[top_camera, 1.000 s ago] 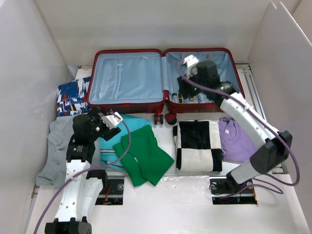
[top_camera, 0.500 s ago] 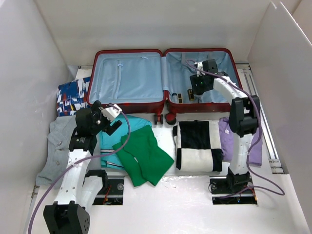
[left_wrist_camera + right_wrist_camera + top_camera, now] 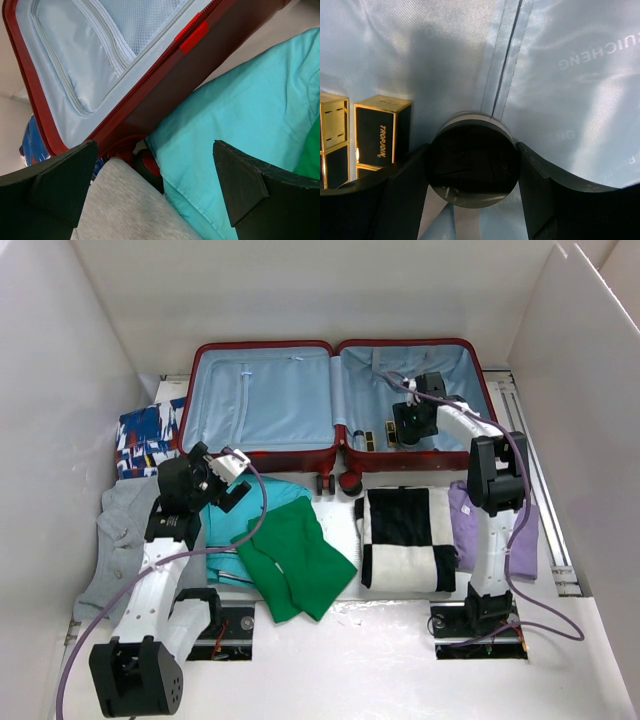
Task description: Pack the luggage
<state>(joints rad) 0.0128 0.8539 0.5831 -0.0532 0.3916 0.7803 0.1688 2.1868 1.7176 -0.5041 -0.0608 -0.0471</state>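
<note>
My right gripper should open now: the round black jar [image 3: 472,162] is low beside the black-and-gold boxes, so the jar would land on the flat lining.
The luggage [image 3: 262,459] lies open at the back of the table, dark red shell and pale blue lining [image 3: 570,75]. My right gripper [image 3: 412,425] is low inside its right half, shut on a round black jar [image 3: 472,162] with a silver rim, one finger on each side. Two black-and-gold boxes [image 3: 380,130] lie on the lining just left of the jar. My left gripper [image 3: 222,480] hangs open, nothing between its fingers, over a turquoise shirt [image 3: 240,115] and a grey garment [image 3: 125,205], beside the luggage's front wall [image 3: 150,100] and a black wheel [image 3: 147,167].
In front of the luggage lie a green shirt [image 3: 295,560], the turquoise shirt [image 3: 225,530], the grey garment [image 3: 115,540], a black-and-white checked sweater [image 3: 405,540] and a purple garment [image 3: 462,515]. A blue patterned cloth [image 3: 148,435] sits left of the luggage. White walls close in both sides.
My right arm has folded upright and brought the jar lower and nearer in the luggage's right half. The left arm has sunk and shifted slightly, its jaws still open.
</note>
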